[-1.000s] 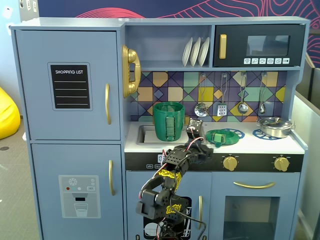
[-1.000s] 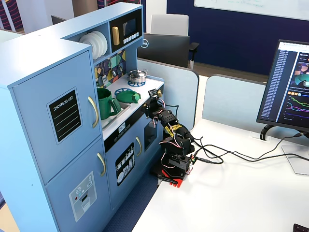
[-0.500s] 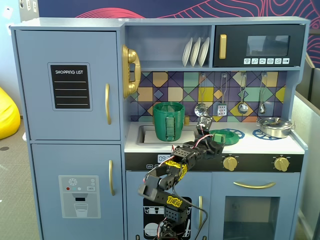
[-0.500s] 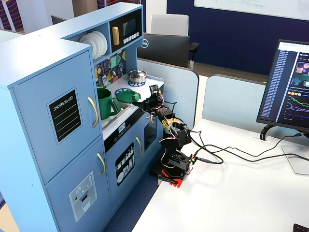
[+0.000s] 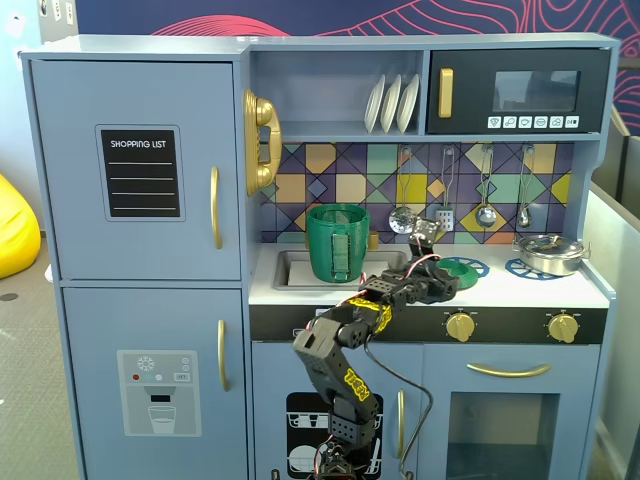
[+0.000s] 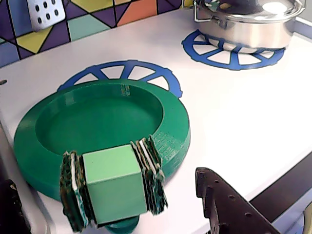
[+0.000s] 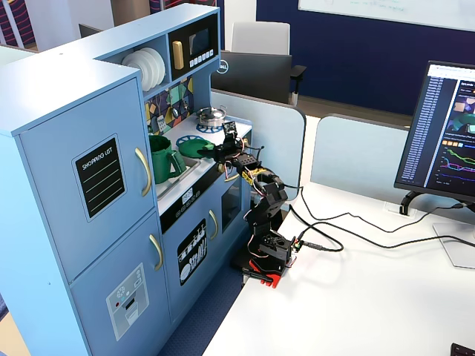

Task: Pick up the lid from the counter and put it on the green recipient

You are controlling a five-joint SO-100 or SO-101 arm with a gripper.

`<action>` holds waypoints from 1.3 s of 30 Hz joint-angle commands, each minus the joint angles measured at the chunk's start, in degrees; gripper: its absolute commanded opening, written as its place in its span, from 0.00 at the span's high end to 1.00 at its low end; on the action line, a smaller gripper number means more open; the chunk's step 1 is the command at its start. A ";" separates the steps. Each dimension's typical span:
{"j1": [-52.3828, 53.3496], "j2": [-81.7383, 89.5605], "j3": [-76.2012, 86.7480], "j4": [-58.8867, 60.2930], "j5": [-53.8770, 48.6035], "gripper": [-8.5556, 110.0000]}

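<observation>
Next, my gripper grabs the green lid by its squarish knob to put it on the green recipient [image 5: 338,242].
The green lid [image 6: 97,122] lies flat on the white counter, over a blue burner ring [image 6: 122,73]. Its squarish green knob [image 6: 114,183] sits at the near edge, with ribbed pieces on both sides. My gripper [image 6: 119,212] is open, with one dark finger [image 6: 229,204] to the right of the knob and the other at the left edge; neither touches it. In a fixed view the gripper [image 5: 447,277] reaches the lid [image 5: 465,268]. The tall green recipient [image 5: 338,242] stands in the sink to the left and has no lid on it. Both also show in the other fixed view: lid [image 7: 194,148], recipient [image 7: 161,158].
A shiny steel pot [image 6: 243,24] sits on the right burner ring [image 6: 234,56]; it also shows in a fixed view [image 5: 548,252]. Utensils hang on the tiled back wall [image 5: 485,190]. The sink [image 5: 290,268] is left of the lid. The counter's front edge is just behind my fingers.
</observation>
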 commanded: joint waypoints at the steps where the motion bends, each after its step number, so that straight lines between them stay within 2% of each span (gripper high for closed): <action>1: -2.02 -2.37 -7.03 -2.46 -1.85 0.60; 7: -3.25 -6.33 -10.81 -2.55 -3.52 0.63; 9: -3.43 -7.29 -11.95 -2.02 -4.75 0.67; 11: -3.69 -7.73 -12.48 -1.14 -7.03 0.77; 12: -3.96 -7.73 -12.48 -1.58 -6.68 0.89; 13: -4.13 -7.73 -12.39 -2.72 -3.69 0.93; 24: -5.27 -6.15 -16.96 -1.58 -0.79 0.93; 31: -6.42 -5.27 -29.27 6.94 0.88 0.93; 39: -12.39 -2.72 -39.81 16.79 1.58 0.93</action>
